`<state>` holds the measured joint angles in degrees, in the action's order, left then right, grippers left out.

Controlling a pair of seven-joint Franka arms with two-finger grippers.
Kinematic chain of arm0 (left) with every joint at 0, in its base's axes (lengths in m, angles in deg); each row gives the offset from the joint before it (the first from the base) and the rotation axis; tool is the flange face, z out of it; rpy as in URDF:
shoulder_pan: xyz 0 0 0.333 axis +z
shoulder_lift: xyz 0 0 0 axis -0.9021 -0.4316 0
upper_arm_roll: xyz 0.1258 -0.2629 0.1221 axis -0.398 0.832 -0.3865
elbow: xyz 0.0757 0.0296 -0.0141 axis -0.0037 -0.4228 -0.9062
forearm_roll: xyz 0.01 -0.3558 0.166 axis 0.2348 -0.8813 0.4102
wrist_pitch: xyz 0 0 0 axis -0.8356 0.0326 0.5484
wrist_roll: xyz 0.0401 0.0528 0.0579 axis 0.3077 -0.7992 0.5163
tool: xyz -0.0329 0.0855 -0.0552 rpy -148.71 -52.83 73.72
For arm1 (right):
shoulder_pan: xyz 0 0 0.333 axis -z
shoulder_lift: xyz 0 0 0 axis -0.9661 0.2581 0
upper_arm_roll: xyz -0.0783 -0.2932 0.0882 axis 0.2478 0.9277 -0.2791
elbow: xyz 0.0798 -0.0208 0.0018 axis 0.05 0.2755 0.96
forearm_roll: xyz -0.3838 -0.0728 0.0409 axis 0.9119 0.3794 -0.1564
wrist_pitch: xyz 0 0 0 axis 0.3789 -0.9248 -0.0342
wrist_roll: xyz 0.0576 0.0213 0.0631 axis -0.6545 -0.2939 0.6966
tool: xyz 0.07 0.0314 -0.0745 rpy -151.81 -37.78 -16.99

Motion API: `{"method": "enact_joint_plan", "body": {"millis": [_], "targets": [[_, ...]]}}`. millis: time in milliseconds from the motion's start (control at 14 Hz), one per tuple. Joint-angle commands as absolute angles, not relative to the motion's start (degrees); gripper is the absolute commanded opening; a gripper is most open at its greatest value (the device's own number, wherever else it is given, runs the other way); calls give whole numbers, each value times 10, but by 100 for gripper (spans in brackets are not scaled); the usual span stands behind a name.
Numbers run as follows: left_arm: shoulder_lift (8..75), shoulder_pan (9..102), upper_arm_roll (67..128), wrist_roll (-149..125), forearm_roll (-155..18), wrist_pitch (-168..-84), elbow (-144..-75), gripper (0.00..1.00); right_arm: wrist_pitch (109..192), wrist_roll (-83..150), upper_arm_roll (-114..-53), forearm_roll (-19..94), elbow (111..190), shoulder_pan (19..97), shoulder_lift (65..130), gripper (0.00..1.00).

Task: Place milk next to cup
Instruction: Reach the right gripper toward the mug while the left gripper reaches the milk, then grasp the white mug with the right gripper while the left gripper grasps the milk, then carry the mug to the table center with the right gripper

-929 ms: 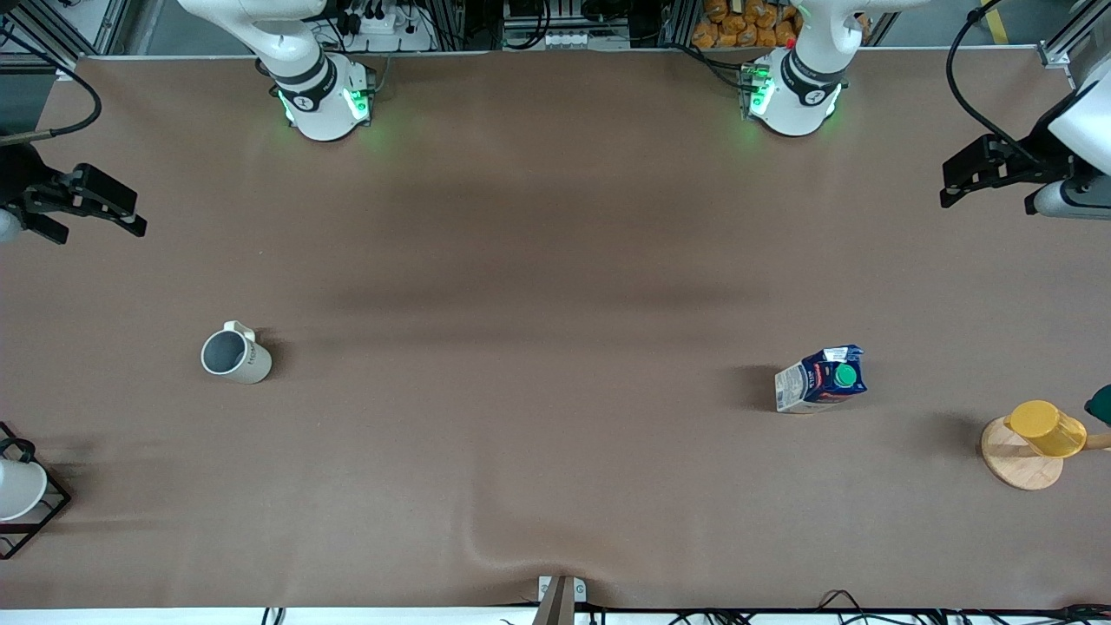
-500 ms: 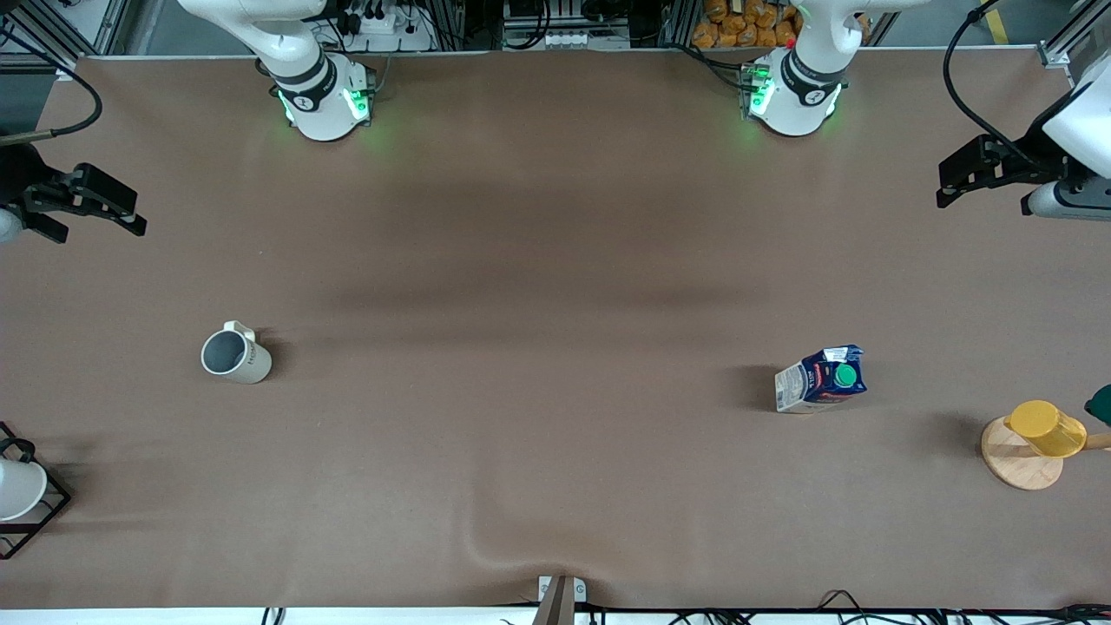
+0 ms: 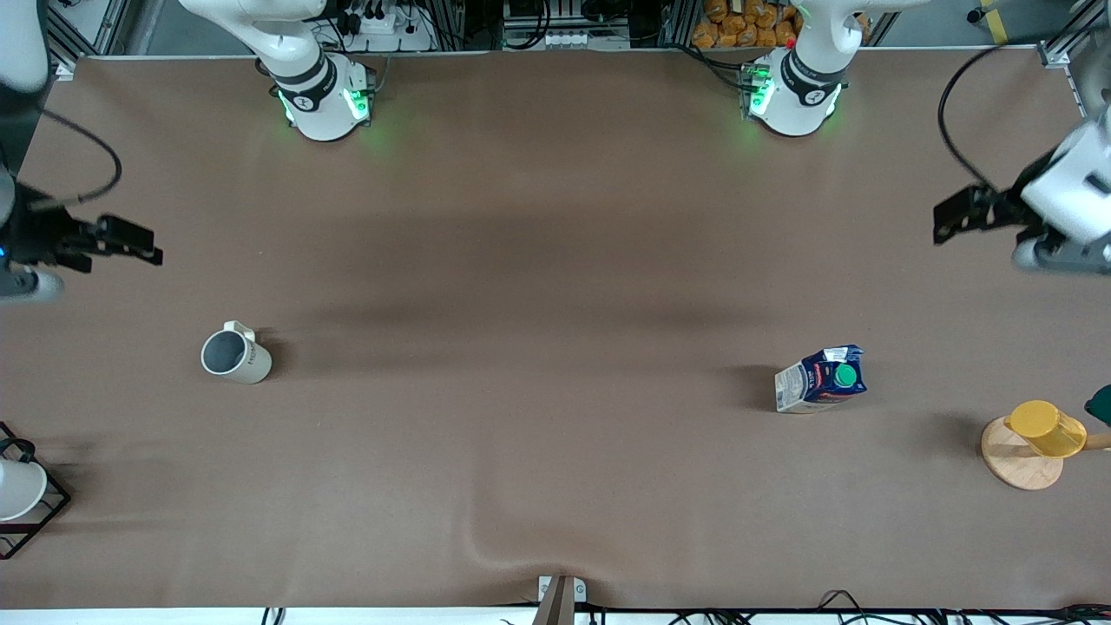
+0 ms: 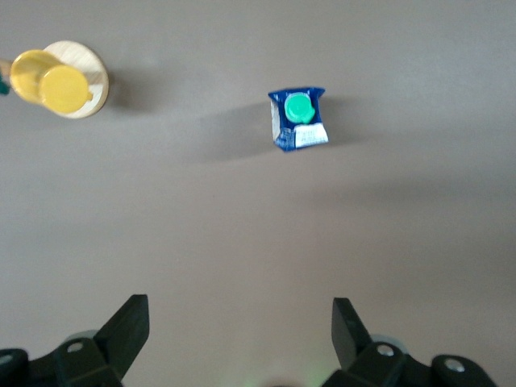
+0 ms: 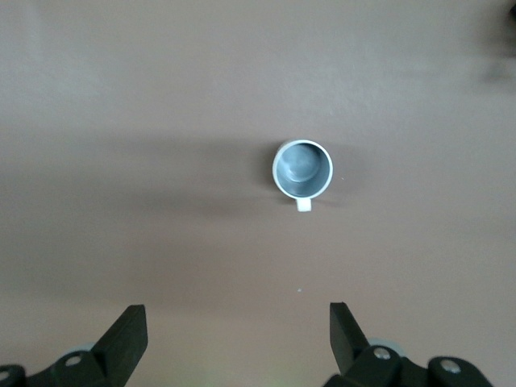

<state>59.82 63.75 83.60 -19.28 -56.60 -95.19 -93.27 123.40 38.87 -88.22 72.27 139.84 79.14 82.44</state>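
Note:
I should next grab the milk carton by its capped top (image 3: 844, 373) with my left gripper, to set it beside the cup (image 3: 235, 354).
The milk (image 3: 820, 379), a dark blue carton with a green cap, stands upright on the table toward the left arm's end. It also shows in the left wrist view (image 4: 297, 118). The cream cup (image 3: 234, 354) with a grey inside stands toward the right arm's end, and shows in the right wrist view (image 5: 301, 169). My left gripper (image 3: 944, 219) is open and empty over bare table at the left arm's end, apart from the milk; its fingers (image 4: 129, 326) are spread wide. My right gripper (image 3: 149, 246) is open and empty over bare table near the cup, with fingers (image 5: 129, 330) wide apart.
A bright yellow cup (image 3: 1046, 427) hangs on a wooden stand with a round base (image 3: 1015, 464) at the left arm's end, with a dark green object (image 3: 1101, 404) beside it. A white cup (image 3: 17, 488) sits in a black wire rack (image 3: 39, 521) at the right arm's end.
Both grippers have shifted lower in the front view, the right one also a little toward the table's middle. The milk and the cup have not moved.

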Motion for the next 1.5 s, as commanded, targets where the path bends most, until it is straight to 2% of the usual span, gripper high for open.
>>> {"method": "enact_joint_plan", "body": {"millis": [0, 500, 714, 929, 1000, 1071, 1143, 1214, 1286, 1429], "targets": [[527, 640, 839, -180, -575, -994, -909, 100, 1265, 441, -887, 725, 1388, 828, 884, 100], [411, 622, 841, -167, -574, -1121, -915, 100, 1411, 451, -886, 750, 1425, 851, 997, 100], [384, 602, 841, -112, -573, -1140, -915, 100, 1514, 481, -886, 749, 1474, 859, 1029, 100], [376, 601, 841, -111, -568, -1140, -927, 100, 1563, 508, -887, 749, 1487, 870, 1061, 100], [372, 603, 841, -111, -566, -1140, -928, 100, 1566, 510, -887, 749, 1488, 870, 1072, 89], [369, 605, 840, -112, -565, -1140, -927, 100, 1571, 521, -887, 749, 1495, 869, 1076, 63], [369, 606, 840, -112, -565, -1140, -928, 100, 1575, 530, -887, 749, 1501, 866, 1075, 32], [369, 606, 840, -111, -565, -1141, -928, 100, 1573, 530, -888, 749, 1501, 864, 1075, 5], [363, 606, 840, -111, -565, -1141, -928, 100, 1570, 530, -888, 749, 1500, 863, 1073, 0], [352, 602, 839, -110, -565, -1140, -939, 100, 1552, 518, -890, 748, 1495, 845, 1063, 0]]}}
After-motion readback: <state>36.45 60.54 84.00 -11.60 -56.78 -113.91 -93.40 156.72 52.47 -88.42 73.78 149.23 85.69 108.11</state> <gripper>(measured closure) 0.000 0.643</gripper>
